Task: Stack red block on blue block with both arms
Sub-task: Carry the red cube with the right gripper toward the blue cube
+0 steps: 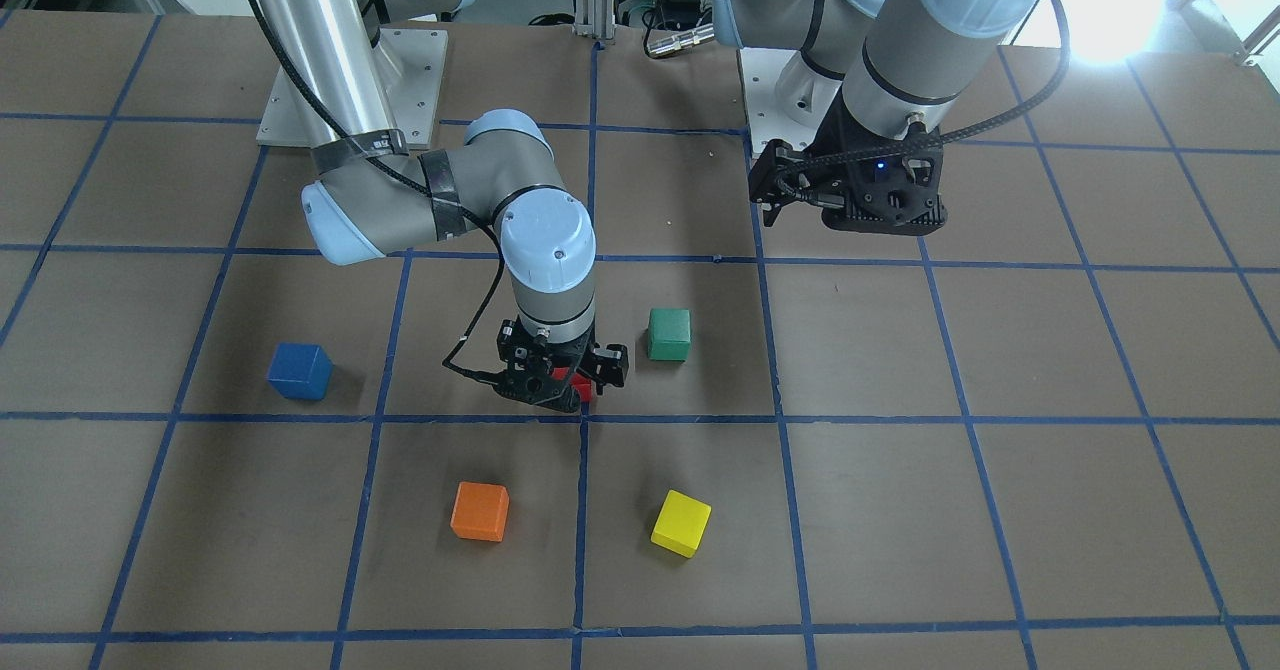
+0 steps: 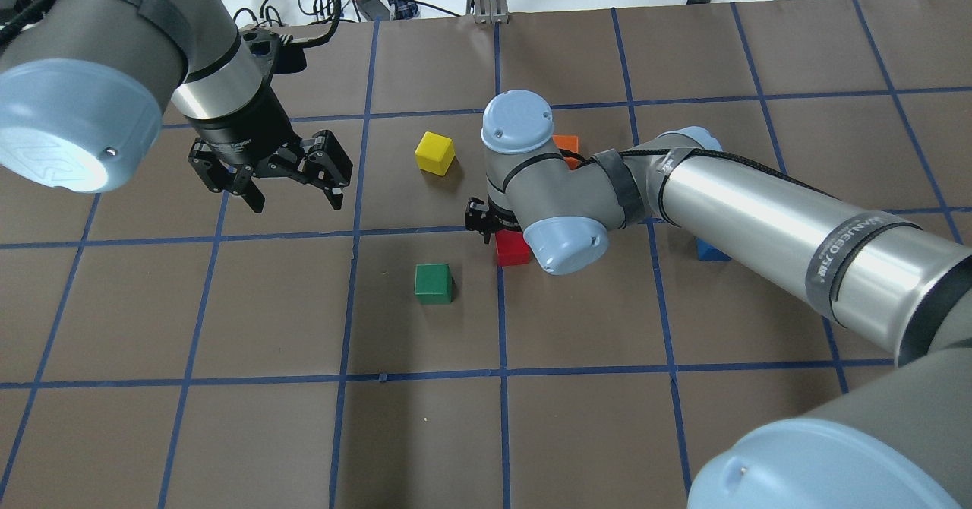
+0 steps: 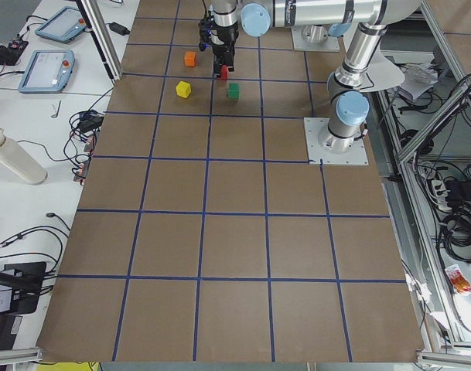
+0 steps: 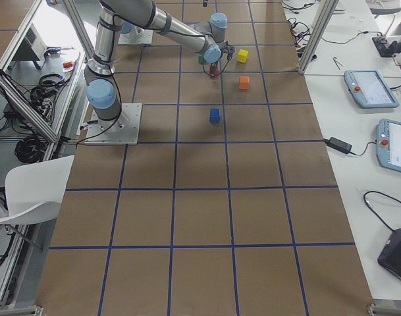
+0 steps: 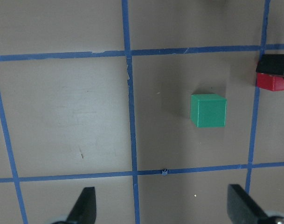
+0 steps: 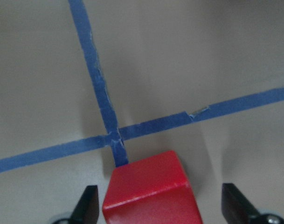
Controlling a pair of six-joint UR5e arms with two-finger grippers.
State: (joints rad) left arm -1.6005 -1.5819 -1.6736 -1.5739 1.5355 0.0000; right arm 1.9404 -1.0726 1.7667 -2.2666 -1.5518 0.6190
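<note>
My right gripper is about to grip the red block by two opposite sides. I should then stack the red block on the blue block.
The red block sits on the table at a crossing of blue tape lines, near the middle. My right gripper is lowered over it, open, with one finger on each side of the red block and a gap to both. The blue block stands apart on the right arm's side, and in the overhead view the blue block is partly hidden behind the right arm. My left gripper hangs open and empty above the table, away from all the blocks.
A green block stands close beside the red one. An orange block and a yellow block lie farther toward the operators' side. The right arm stretches low over the table past the blue block.
</note>
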